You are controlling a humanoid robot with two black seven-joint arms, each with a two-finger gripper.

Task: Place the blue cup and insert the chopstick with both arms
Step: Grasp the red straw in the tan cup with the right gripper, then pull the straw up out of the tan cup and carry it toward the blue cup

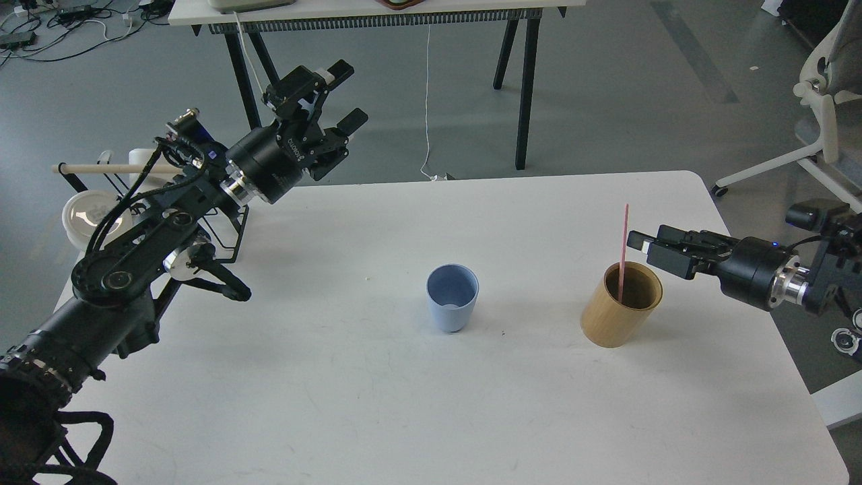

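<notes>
I will insert the pink straw into the blue cup (452, 298), so next I need to grab the straw with my right gripper by its upper end (626, 217).
The blue cup (452, 298) stands upright and empty near the middle of the white table (377, 404). The pink straw (623, 246) stands leaning in a tan cylinder (621, 306) to the cup's right. My right gripper (638, 246) reaches in from the right at about the height of the cylinder's rim. It is just right of the straw, open, and holds nothing. My left gripper (345, 95) is raised over the table's far left edge, far from the cup. It is open and empty.
A black wire rack with a pale wooden rod (101, 168) stands at the table's left edge, with a white round dish (87, 215) beside it. A second table (377, 13) stands behind, and an office chair (828, 101) at the right.
</notes>
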